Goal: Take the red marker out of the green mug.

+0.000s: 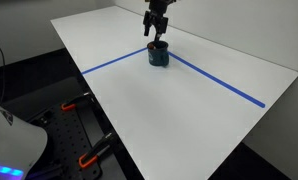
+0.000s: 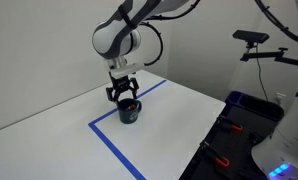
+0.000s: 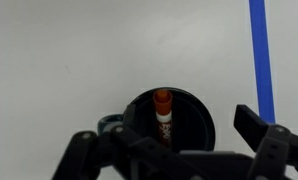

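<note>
The marker lies between my open fingers, but they still hang above the mug's rim in an exterior view. It is too early to close, so my gripper lowers to the marker (image 3: 163, 112) first.
The green mug (image 1: 158, 55) stands on the white table beside the blue tape lines; it also shows in an exterior view (image 2: 129, 112) and from above in the wrist view (image 3: 169, 120). The red marker (image 3: 163, 112) stands upright inside the mug, its orange-red cap leaning on the far rim. My gripper (image 1: 156, 34) hangs directly above the mug, fingers spread apart; it shows in an exterior view (image 2: 123, 96) just over the rim. In the wrist view the gripper (image 3: 169, 150) is open, one finger on each side of the mug. It touches nothing.
The white table (image 1: 189, 110) carries two blue tape lines (image 1: 219, 82) meeting near the mug. A tape line (image 3: 259, 50) runs at the right in the wrist view. Orange clamps (image 1: 89, 155) and dark gear lie below the table's near edge. A camera on a jointed arm stands beside the table.
</note>
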Motion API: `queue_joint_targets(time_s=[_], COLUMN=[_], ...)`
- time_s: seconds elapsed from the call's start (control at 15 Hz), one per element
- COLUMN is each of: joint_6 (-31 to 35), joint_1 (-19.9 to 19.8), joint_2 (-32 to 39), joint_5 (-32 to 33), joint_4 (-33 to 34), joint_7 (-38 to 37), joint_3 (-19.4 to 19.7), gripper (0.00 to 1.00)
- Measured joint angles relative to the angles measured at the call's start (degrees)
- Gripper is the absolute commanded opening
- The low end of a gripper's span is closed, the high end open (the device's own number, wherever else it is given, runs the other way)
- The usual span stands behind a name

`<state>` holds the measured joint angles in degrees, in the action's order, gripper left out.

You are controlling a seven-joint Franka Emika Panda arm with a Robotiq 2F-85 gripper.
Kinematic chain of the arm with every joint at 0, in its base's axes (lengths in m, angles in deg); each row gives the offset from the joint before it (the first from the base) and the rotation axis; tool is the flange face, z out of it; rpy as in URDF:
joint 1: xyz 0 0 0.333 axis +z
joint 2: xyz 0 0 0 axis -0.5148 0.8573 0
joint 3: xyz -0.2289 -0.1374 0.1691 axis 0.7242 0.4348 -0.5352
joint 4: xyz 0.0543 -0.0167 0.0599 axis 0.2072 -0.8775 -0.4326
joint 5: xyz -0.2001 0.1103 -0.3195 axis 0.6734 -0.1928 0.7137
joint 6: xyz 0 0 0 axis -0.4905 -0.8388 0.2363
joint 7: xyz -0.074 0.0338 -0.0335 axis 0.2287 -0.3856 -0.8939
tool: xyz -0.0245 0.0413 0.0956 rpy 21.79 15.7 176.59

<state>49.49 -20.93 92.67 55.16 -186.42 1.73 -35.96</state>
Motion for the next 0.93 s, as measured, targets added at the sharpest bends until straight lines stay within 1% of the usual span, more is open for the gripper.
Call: queue_joint_targets(time_s=[0.13, 0.2, 0.27, 0.33, 0.53, 0.6, 0.67, 0.8, 0.87, 0.93], joint_6=[-0.1, -0.1, -0.1, -0.1, -0.2, -0.2, -0.3, -1.0, -1.2, -1.4], joint_1=[0.0, 0.0, 0.0, 0.0, 0.0, 0.0, 0.0, 0.1, 0.1, 0.1], joint_2=[0.9, 1.3, 1.7, 2.1, 3.0, 3.2, 3.4, 3.6, 3.7, 3.9], joint_5=[0.0, 0.0, 0.0, 0.0, 0.0, 0.0, 0.0, 0.0, 0.0, 0.0], joint_4=[0.6, 0.9, 1.2, 1.4, 2.1, 2.3, 2.6, 3.3, 3.5, 3.5], joint_7=[0.0, 0.0, 0.0, 0.0, 0.0, 0.0, 0.0, 0.0, 0.0, 0.0], joint_3=[0.3, 0.5, 0.6, 0.6, 0.7, 0.7, 0.7, 0.7, 0.7, 0.7], gripper=[1.00, 0.98, 0.76, 0.74, 0.53, 0.43, 0.37, 0.37, 0.35, 0.39])
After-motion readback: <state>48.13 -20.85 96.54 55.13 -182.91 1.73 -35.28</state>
